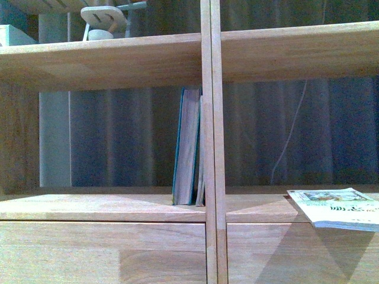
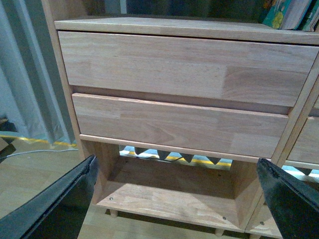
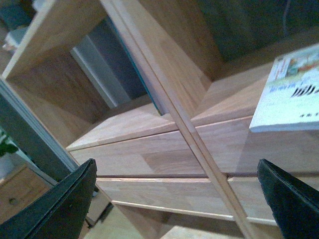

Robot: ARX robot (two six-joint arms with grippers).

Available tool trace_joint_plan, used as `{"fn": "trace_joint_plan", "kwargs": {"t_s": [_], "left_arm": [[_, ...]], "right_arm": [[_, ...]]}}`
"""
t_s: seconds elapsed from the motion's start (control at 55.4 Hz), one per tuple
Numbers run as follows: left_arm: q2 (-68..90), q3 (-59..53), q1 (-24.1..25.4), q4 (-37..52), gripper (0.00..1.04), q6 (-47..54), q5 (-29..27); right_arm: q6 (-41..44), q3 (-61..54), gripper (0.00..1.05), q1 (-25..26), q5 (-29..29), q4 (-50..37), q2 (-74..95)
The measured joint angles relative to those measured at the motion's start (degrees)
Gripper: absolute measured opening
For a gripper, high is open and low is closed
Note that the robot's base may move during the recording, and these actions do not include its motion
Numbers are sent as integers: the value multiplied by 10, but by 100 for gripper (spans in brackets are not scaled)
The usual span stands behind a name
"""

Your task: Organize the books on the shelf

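Observation:
The white paperback needs to be organized on the shelf. My right gripper should grab it next by its overhanging edge point(image 1: 345, 225).
The light-wood shelf point(image 1: 106, 207) fills the front view. Teal-covered books point(image 1: 187, 148) with tan page edges stand upright in the left compartment, against the centre divider point(image 1: 212, 118). The thin white paperback point(image 1: 340, 207) lies flat at the front of the right compartment, overhanging the edge; it also shows in the right wrist view point(image 3: 291, 94). My left gripper point(image 2: 174, 199) is open and empty, low before the left drawer fronts point(image 2: 179, 64). My right gripper point(image 3: 174, 199) is open and empty, below the paperback, facing the drawers point(image 3: 149, 149). Neither arm shows in the front view.
A pale wooden object point(image 1: 103, 21) stands on the upper left shelf. Grey curtains point(image 1: 118, 136) hang behind the open compartments, with a white cable point(image 1: 287, 136) at the right. Colourful books point(image 2: 289, 12) show at the left wrist view's upper corner. A low open compartment point(image 2: 169, 194) sits under the drawers.

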State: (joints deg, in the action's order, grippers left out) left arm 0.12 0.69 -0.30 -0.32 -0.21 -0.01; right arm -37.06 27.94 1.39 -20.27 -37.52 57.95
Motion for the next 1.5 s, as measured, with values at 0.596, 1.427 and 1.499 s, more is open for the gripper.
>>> {"fn": "trace_joint_plan", "kwargs": {"t_s": [0.596,1.427,1.499], "left_arm": [[0,0,0,0,98,0,0],[0,0,0,0,98,0,0],[0,0,0,0,98,0,0]], "right_arm": [[-223,217,98,-33,172,-19,373],[-293,321,98,5,200,31,448],[-301,324,98,0,212,30,454]]}}
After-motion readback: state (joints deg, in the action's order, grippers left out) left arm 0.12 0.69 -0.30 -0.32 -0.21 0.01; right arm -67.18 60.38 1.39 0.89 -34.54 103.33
